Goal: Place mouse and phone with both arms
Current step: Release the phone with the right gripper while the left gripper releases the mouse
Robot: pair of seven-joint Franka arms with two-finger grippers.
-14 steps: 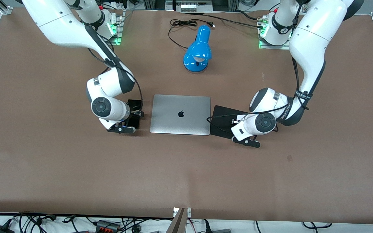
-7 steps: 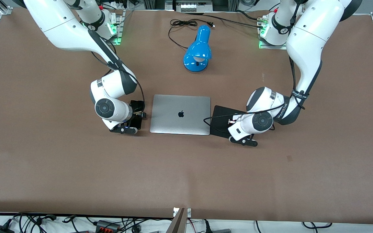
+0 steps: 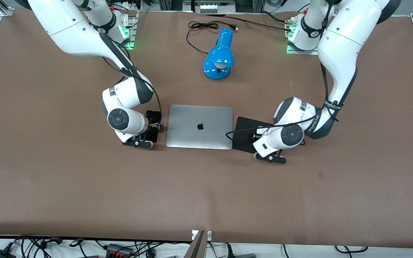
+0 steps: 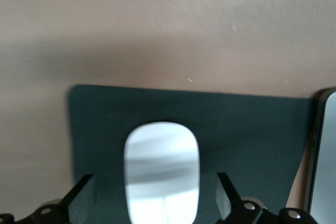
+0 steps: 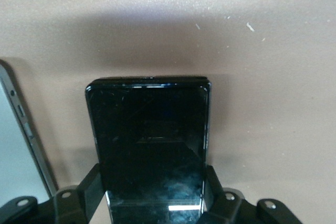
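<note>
My right gripper opens now, since the black phone lies flat and low on the tabletop beside the silver laptop.
The white mouse lies on the black pad, between the spread fingers of my left gripper; there is a gap on each side, so it is open. In the front view the left gripper is low over the pad and hides the mouse. My right gripper is shut on the black phone, with both fingers against its long sides. In the front view the right gripper holds the phone low over the table beside the laptop, at the right arm's end.
A closed silver laptop lies between the phone and the pad; its edge shows in both wrist views. A blue lamp with a black cord lies farther from the front camera, between the arm bases.
The right wrist has shifted slightly toward the laptop with the phone. The left wrist has shifted slightly toward the laptop over the pad.
</note>
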